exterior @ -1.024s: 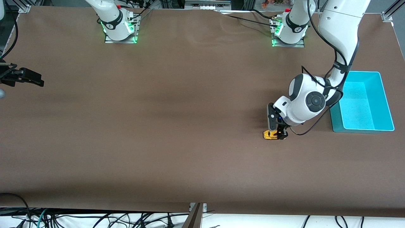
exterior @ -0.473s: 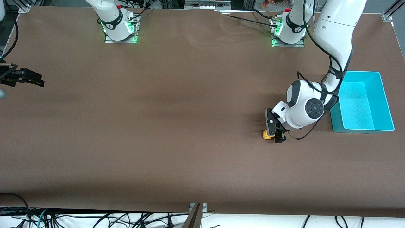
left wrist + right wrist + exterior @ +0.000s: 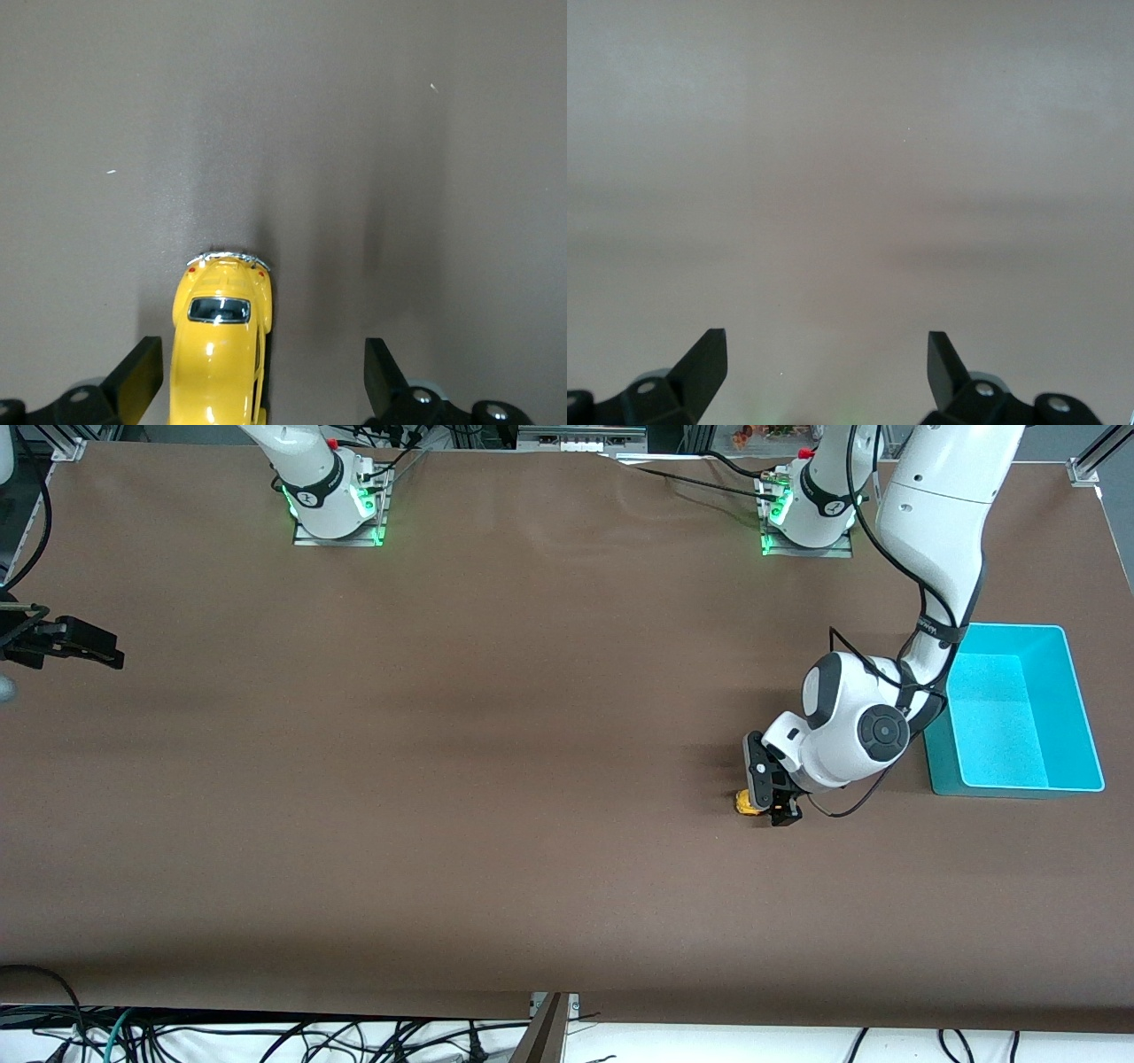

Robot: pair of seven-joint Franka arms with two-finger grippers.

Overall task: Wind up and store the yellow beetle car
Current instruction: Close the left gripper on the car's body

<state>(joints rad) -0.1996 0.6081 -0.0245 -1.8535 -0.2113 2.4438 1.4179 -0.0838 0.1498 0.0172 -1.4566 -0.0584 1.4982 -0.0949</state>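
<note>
The left gripper's fingers stand beside the yellow car's body (image 3: 749,802) (image 3: 214,367), so it is now time for that gripper to close on it.
The yellow beetle car (image 3: 744,804) stands on the brown table, a little toward the middle from the cyan tray (image 3: 1014,786). My left gripper (image 3: 772,806) is down over it and hides most of it in the front view. In the left wrist view the car (image 3: 220,345) lies between the open fingers (image 3: 142,379), close beside one finger and with a wide gap to the other. My left gripper (image 3: 261,382) holds nothing. My right gripper (image 3: 89,646) waits at the right arm's end of the table, open and empty (image 3: 827,372).
The cyan tray has nothing in it and stands at the left arm's end of the table. The two arm bases (image 3: 335,505) (image 3: 808,514) stand along the table's edge farthest from the front camera. Cables hang below the nearest edge.
My left gripper has come down over the car and shifted slightly toward the front camera, hiding more of it. The car and the right arm have not moved.
</note>
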